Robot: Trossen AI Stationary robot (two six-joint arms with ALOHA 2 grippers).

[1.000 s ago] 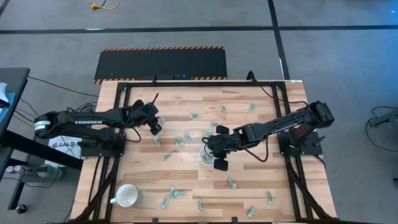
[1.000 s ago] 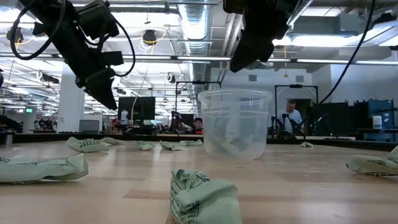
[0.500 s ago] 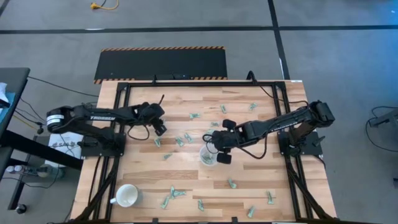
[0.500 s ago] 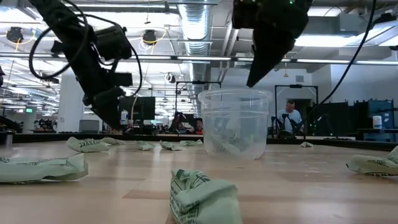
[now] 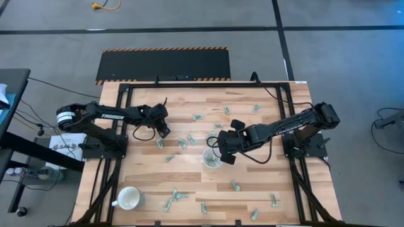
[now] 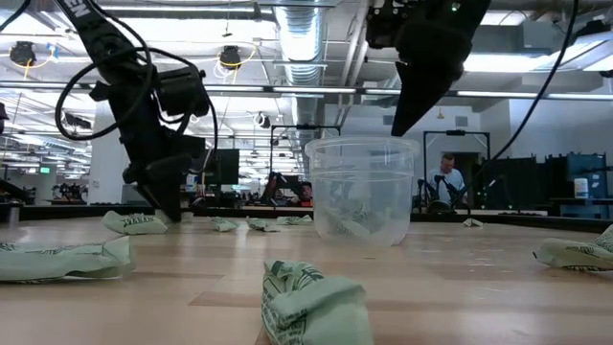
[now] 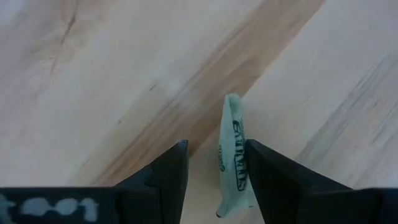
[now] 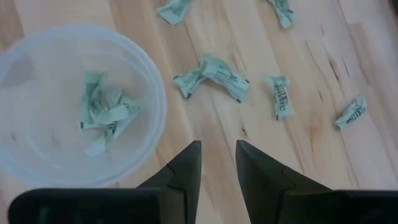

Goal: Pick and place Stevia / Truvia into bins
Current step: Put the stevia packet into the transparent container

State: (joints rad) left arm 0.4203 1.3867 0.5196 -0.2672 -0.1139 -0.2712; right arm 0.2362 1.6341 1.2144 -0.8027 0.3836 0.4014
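My left gripper's fingers reach down alongside the sachet's printed middle (image 7: 234,149), so my left gripper closes on the sachet next.
Pale green and white sachets lie scattered flat on the wooden table (image 5: 145,170). The clear cup (image 5: 211,157) stands near the table's middle with several crumpled sachets (image 8: 102,112) inside. My left gripper (image 5: 162,130) is open and low over the table's left half. Its fingers stand on either side of one sachet (image 7: 233,165) that lies on the wood, close to one finger (image 7: 270,177); whether they touch, I cannot tell. My right gripper (image 8: 219,168) hangs open and empty above the cup's right rim (image 6: 407,144).
A white handled mug (image 5: 129,198) sits near the table's near-left corner. Loose sachets lie beyond the cup (image 8: 214,73), near the far edge (image 5: 226,110) and along the near edge (image 5: 204,208). One crumpled sachet (image 6: 306,307) lies close to the low camera.
My left gripper has moved toward the table's right and come down until its fingertips are near the wood around a sachet. My right gripper has shifted a little toward the table's right, off the cup's middle, turning about as it went.
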